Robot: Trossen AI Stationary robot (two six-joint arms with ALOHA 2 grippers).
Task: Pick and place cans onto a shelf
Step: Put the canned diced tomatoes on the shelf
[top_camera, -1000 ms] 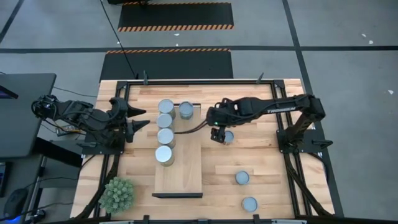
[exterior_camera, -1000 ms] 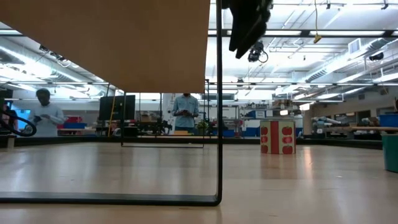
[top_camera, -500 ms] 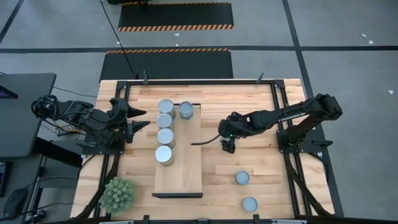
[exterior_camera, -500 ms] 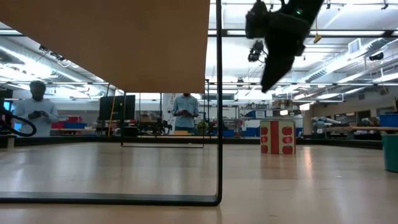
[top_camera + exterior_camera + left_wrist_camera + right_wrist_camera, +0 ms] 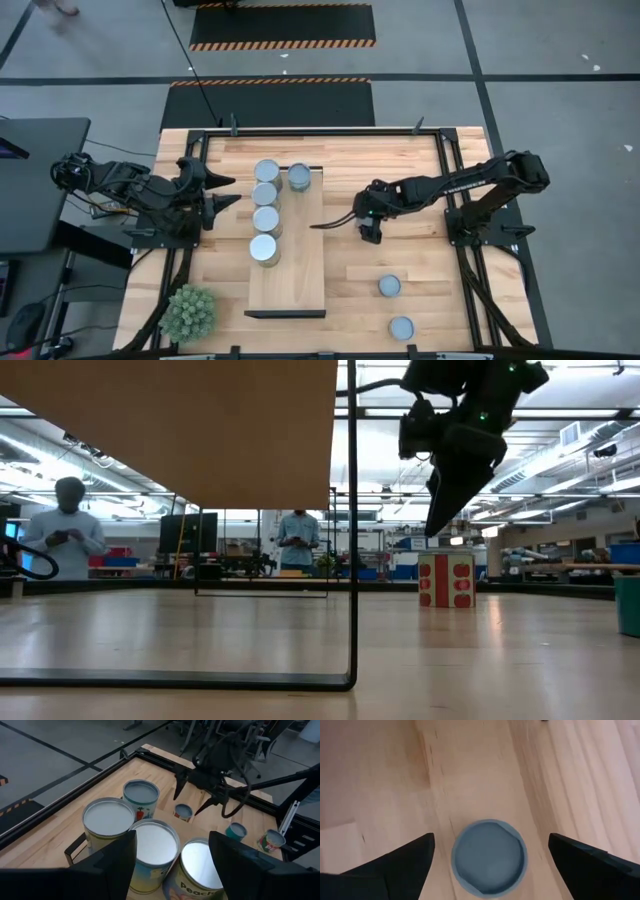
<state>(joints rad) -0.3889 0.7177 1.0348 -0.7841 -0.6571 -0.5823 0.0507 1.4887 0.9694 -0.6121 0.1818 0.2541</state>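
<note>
My right gripper isn't ready to close yet and needs to move down about 5 cm over the can's blue top (image 5: 490, 857) first: its fingers are still above the can, so they would miss if they closed.
Several cans stand on the pale wooden shelf (image 5: 290, 270): a row of four (image 5: 266, 219) and one beside it (image 5: 299, 177). A blue-topped can (image 5: 489, 857) stands on the tabletop right of the shelf. My right gripper (image 5: 491, 840) hangs open above it, pointing down, a finger on either side and clear of it. The gripper (image 5: 370, 232) hides this can in the high view; the left wrist view shows it (image 5: 183, 811). My left gripper (image 5: 225, 191) waits open at the shelf's left, near the can row (image 5: 155, 845).
Two more cans (image 5: 389, 286) (image 5: 401, 327) stand on the table toward the near right. A spiky green plant (image 5: 190, 312) sits at the near left corner. A black frame rail (image 5: 320, 131) runs around the table. People stand in the room beyond (image 5: 297, 540).
My right gripper has gone from beside the shelf toward the table's right and near edges and come down, so that it now stands over the loose can, which has not moved. It has tipped to point more steeply down.
</note>
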